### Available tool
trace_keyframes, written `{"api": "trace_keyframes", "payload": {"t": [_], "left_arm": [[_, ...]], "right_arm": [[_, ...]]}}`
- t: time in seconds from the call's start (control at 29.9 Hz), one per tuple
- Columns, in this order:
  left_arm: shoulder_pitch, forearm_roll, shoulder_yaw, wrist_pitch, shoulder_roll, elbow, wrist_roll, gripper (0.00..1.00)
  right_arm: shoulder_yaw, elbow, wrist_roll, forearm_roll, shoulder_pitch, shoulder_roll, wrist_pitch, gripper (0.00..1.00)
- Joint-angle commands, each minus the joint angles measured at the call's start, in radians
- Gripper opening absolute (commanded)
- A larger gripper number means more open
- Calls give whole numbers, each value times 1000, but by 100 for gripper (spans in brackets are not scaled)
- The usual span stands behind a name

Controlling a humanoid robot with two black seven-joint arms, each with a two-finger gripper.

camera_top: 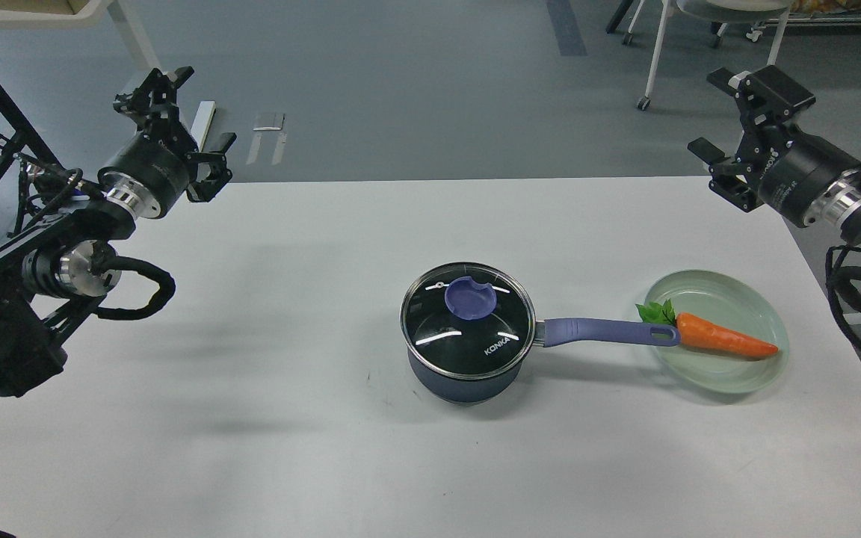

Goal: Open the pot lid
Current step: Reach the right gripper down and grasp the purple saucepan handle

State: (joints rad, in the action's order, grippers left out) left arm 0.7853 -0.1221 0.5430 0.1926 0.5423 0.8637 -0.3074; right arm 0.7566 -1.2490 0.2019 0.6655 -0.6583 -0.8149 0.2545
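The pot needs to be held steady while the lid comes off, so my right gripper should next grab it by the end of its handle.
The pot is a dark navy saucepan at the middle of the white table, its purple-blue handle pointing right. The pot lid, clear glass with a metal rim and "KONKA" lettering, sits closed on the pot, its flat purple-blue knob on top. My left gripper is open and empty, raised over the table's far left corner, far from the pot. My right gripper is open and empty, raised above the table's far right edge, well apart from the lid.
A pale green glass plate holding an orange carrot with green leaves lies right of the pot; the handle's end overlaps its left rim. A chair base stands on the grey floor beyond the table.
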Motion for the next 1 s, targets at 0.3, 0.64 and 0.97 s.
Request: {"api": "trace_keyframes", "payload": {"t": [0.3,0.64,0.97], "left_arm": [[3,-57,-1,-9,34,44,2,99],[9,-59,-1,-12,42,64,4,99],[17,-97,-1,-12,42,64,4,99]], "right_arm": [[-57,-334,14,909,14,-98,-12,99],[-316,-343,114,1350,14,-92,-95,97],[-368,-290,114,1493,13,-87,-106,93]]}}
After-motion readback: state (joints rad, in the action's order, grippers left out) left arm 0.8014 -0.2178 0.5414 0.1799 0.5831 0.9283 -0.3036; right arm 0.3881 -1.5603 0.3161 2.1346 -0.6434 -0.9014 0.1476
